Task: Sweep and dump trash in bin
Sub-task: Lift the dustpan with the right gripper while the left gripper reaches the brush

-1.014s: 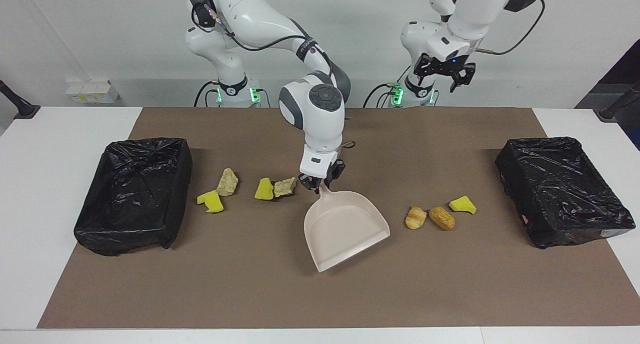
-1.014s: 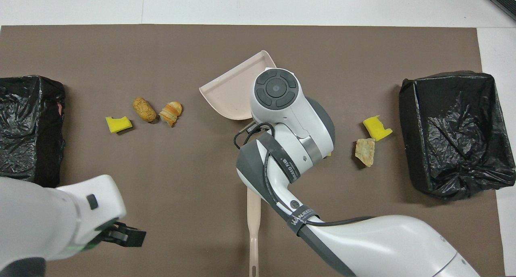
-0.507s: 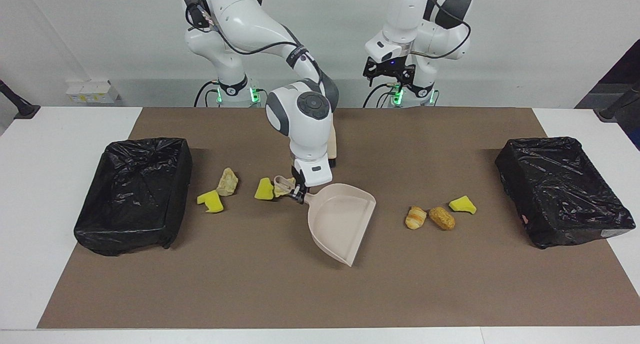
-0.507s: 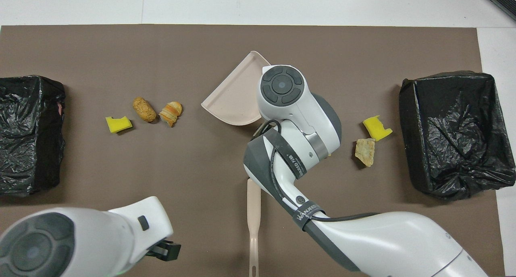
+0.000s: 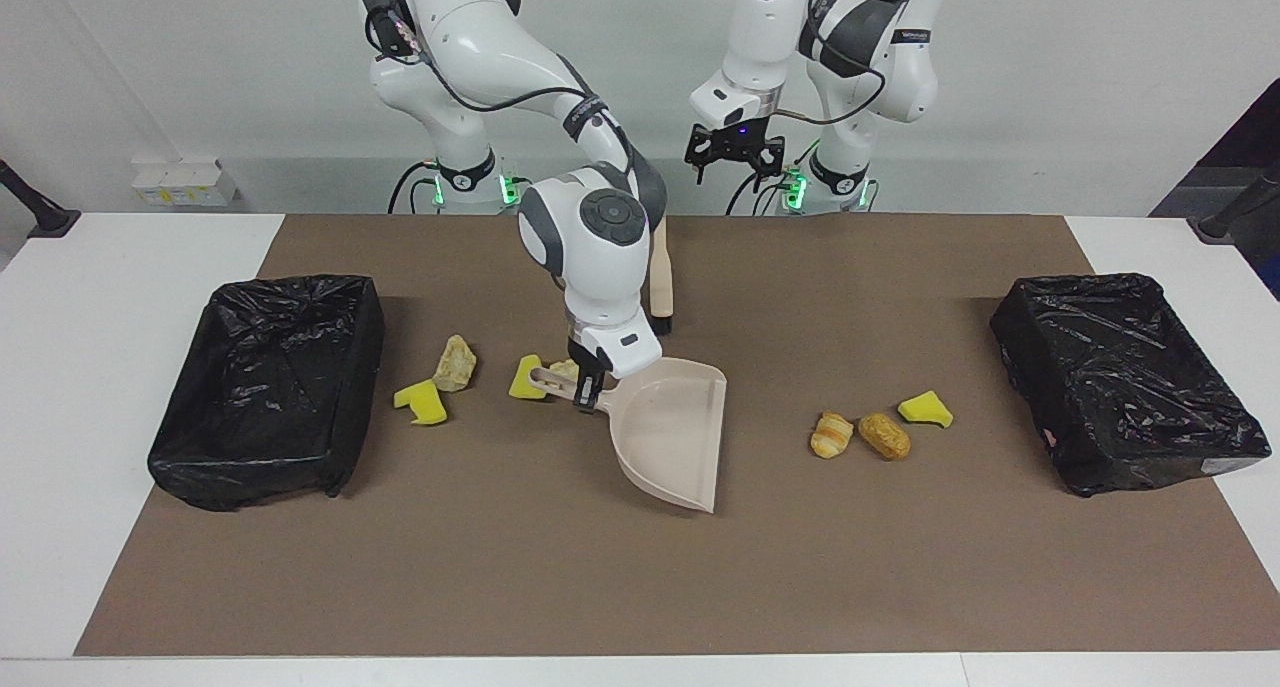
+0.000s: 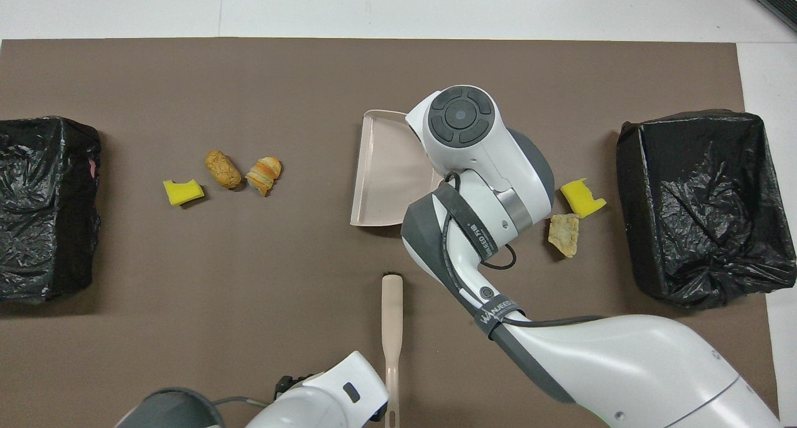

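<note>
My left gripper is to reach for the wooden brush and grab its handle. That leaves the wooden brush's broad head free to sweep trash.
My right gripper (image 5: 590,392) is shut on the handle of the beige dustpan (image 5: 668,432), which rests on the mat mid-table with its mouth turned toward the left arm's end. Right beside that handle lie a yellow sponge chunk (image 5: 525,377) and a stone-like lump (image 5: 563,369), partly hidden. Another lump (image 5: 455,362) and sponge chunk (image 5: 425,404) lie nearer the bin (image 5: 270,387) at the right arm's end. Two bread rolls (image 5: 831,434) (image 5: 884,435) and a sponge chunk (image 5: 925,408) lie toward the other bin (image 5: 1120,377). My left gripper (image 5: 733,152) hangs open, high over the robots' edge of the mat.
A beige brush (image 6: 392,328) lies on the brown mat (image 6: 187,278) near the robots' edge, mid-table, under my left gripper. Both bins are lined with black bags and stand at the two ends of the mat. The right arm's body hides the pan's handle in the overhead view.
My right gripper has swung the dustpan round, so its mouth now faces the left arm's end, and carried it slightly toward the right arm's end. The left arm has swung in toward mid-table.
</note>
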